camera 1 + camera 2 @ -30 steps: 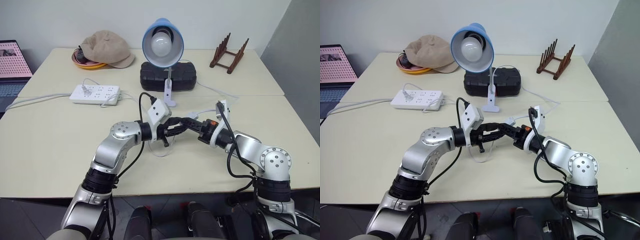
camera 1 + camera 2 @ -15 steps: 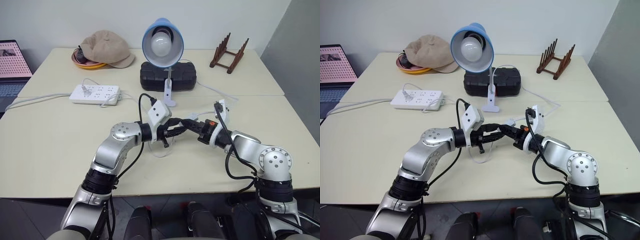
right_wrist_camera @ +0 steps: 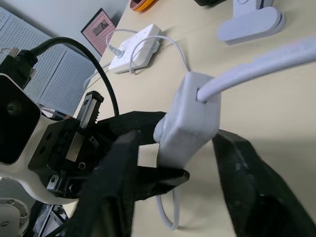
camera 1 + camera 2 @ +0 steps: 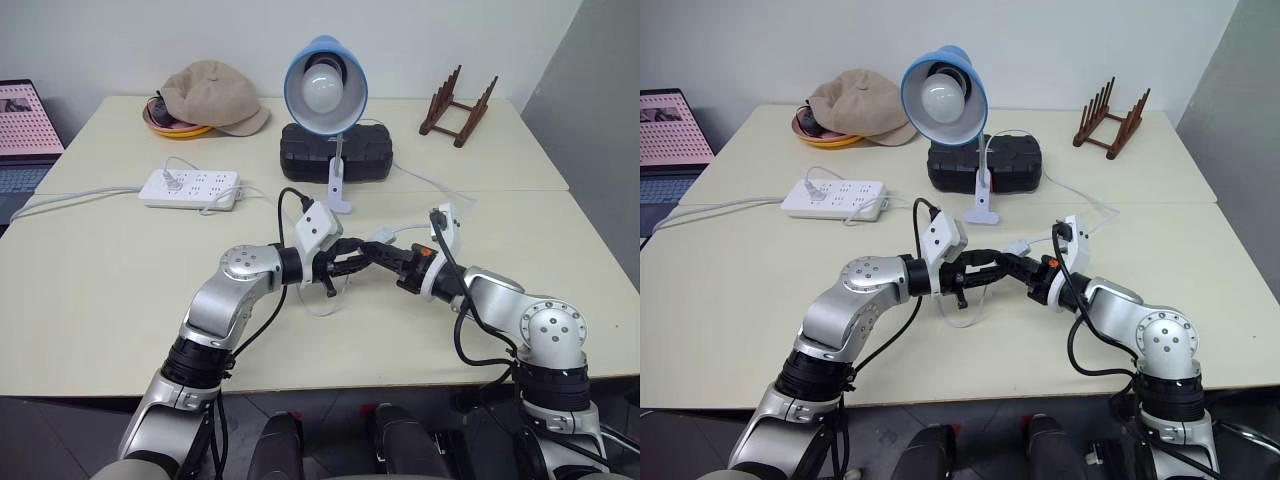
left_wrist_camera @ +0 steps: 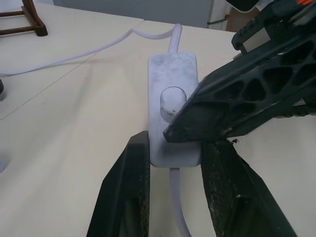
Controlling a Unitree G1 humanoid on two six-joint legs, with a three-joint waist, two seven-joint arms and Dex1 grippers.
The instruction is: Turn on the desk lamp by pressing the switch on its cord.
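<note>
My left fingers should keep holding the switch, which is still above the table. It's too early to let go: I should lower my left gripper about 5 cm first, then release the switch.
The desk lamp (image 4: 325, 88), a light-blue shade around a white bulb, stands clipped at the back of the table facing me. Its thin white cord (image 4: 428, 182) runs forward to the switch (image 5: 170, 79), held above the table's middle. My left gripper (image 5: 175, 148) is shut on the switch's near end, one finger on each side. My right gripper (image 3: 177, 140) comes from the opposite side and stands open, its fingers astride the switch (image 3: 190, 118). One right fingertip (image 5: 197, 118) lies over the switch's round button.
A white power strip (image 4: 190, 187) with its cable lies at the left. A beige cap (image 4: 215, 95) over an orange dish, a black case (image 4: 335, 152) behind the lamp's clip and a wooden rack (image 4: 458, 105) stand along the back. A laptop (image 4: 25, 130) sits far left.
My right gripper stayed close to the switch and has kept its fingers apart. The left gripper kept its hold in place. The bulb looks the same.
</note>
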